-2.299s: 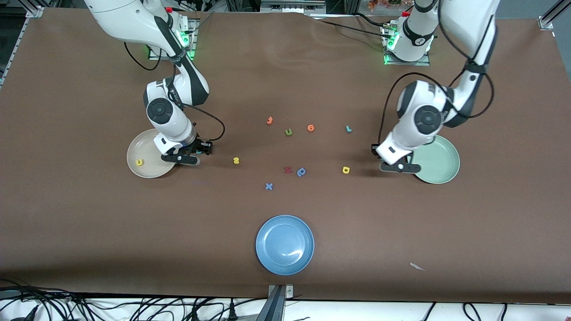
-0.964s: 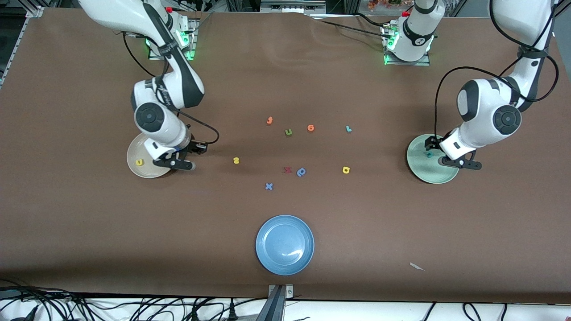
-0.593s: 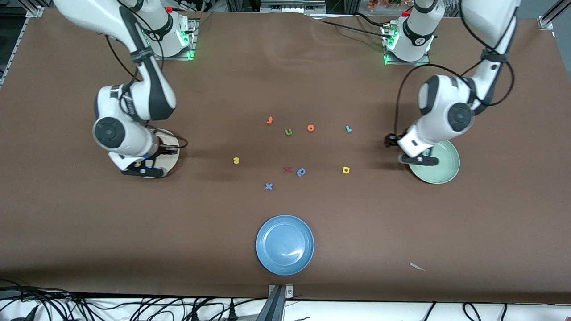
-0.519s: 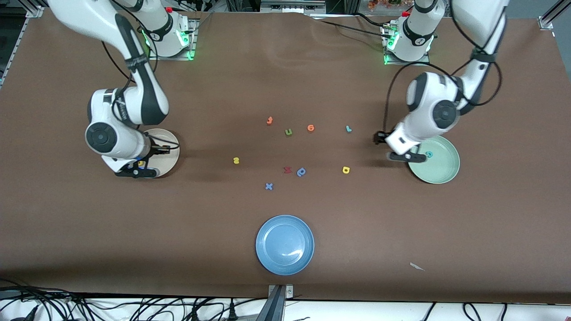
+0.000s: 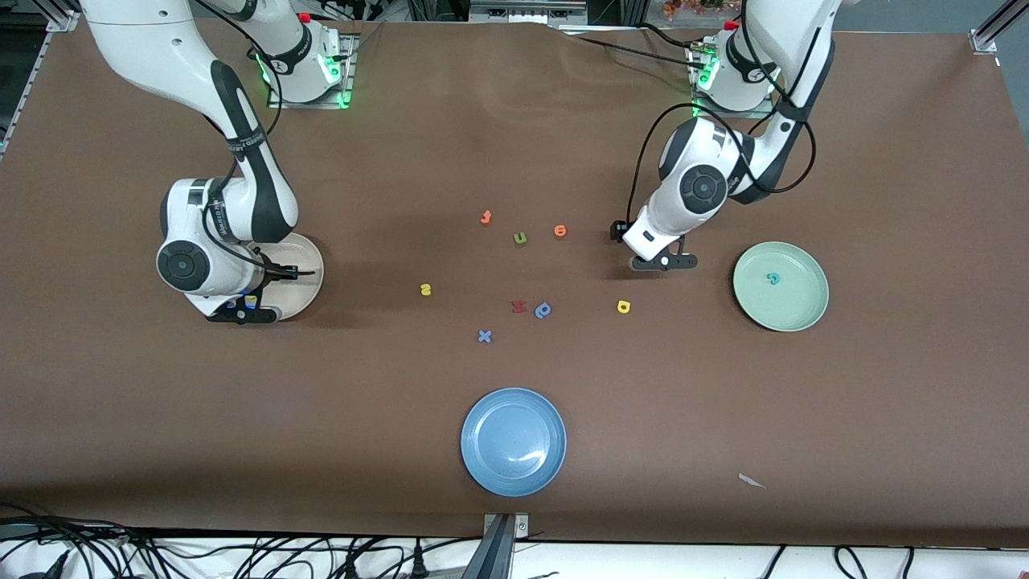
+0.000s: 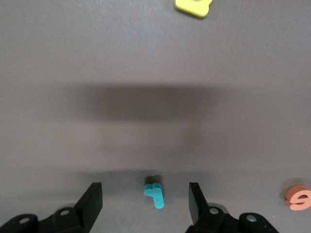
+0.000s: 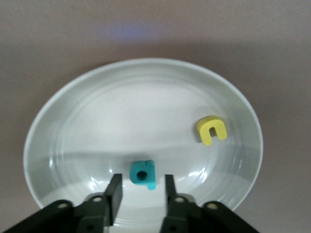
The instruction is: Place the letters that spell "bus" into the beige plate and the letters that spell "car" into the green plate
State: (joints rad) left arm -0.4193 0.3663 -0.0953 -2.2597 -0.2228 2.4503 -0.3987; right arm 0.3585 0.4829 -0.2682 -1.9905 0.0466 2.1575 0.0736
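Observation:
The left gripper grabs the light teal r by its stem (image 6: pixel 159 200) next, to add it to the green plate for "car".
My right gripper (image 7: pixel 141 194) is open low over the beige plate (image 7: pixel 73 121). The teal b (image 7: pixel 143 174) lies in the plate just ahead of its parted fingers, beside the yellow-orange u (image 7: pixel 212 130). My left gripper (image 6: pixel 144 206) hangs open over the table with the light teal r (image 6: pixel 155 194) lying between its fingers, untouched. In the front view that arm hides the r. The teal c (image 5: pixel 772 279) rests in the green plate (image 5: pixel 804 314). The yellow s (image 5: pixel 425 289) and yellow a (image 5: pixel 623 306) lie on the table.
Mid-table lie an olive u (image 5: pixel 520 238), two orange letters (image 5: pixel 485 217) (image 5: pixel 560 232), a red letter (image 5: pixel 518 306), a dark blue p (image 5: pixel 543 310) and a blue x (image 5: pixel 484 336). A blue plate (image 5: pixel 513 441) sits nearest the front camera.
My left gripper left the c in the green plate and swung toward mid-table, over the r. My right gripper settled over the beige plate and opened, letting go of the b.

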